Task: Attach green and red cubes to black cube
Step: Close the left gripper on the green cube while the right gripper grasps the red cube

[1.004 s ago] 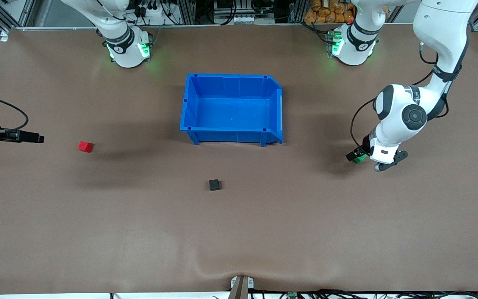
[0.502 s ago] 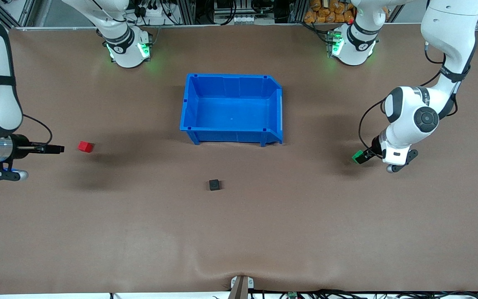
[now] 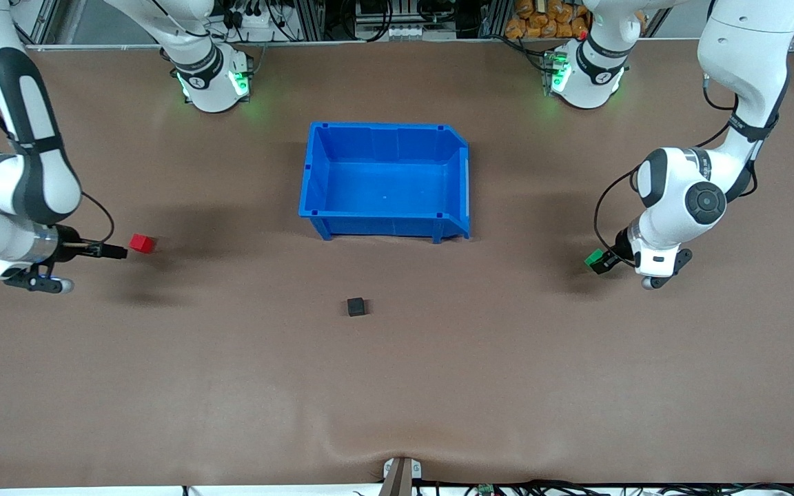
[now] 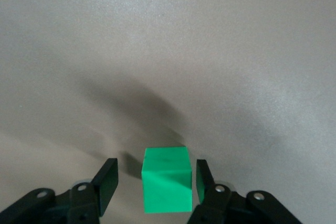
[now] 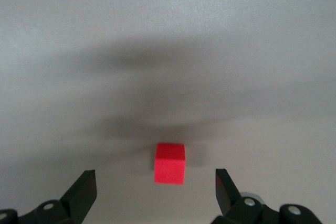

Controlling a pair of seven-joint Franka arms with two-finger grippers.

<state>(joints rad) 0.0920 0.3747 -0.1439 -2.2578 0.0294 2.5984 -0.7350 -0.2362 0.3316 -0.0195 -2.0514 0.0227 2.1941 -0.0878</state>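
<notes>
The red cube needs to go against the side of the black cube, so my right gripper will next grip it by its opposite sides to attach it.
The green cube rests on the table at the left arm's end. My left gripper is low around it and open; one finger is almost against the cube and the other stands a small gap away. The red cube lies at the right arm's end. My right gripper is wide open just short of it, the cube slightly ahead of the fingertips. The black cube sits alone mid-table, nearer the front camera than the bin.
A blue bin stands empty in the middle of the table, between the two arm bases and the black cube. The brown table surface spreads bare around all three cubes.
My right arm has swung in along the table until its fingertips are just short of the red cube. My left gripper's fingers have narrowed around the green cube.
</notes>
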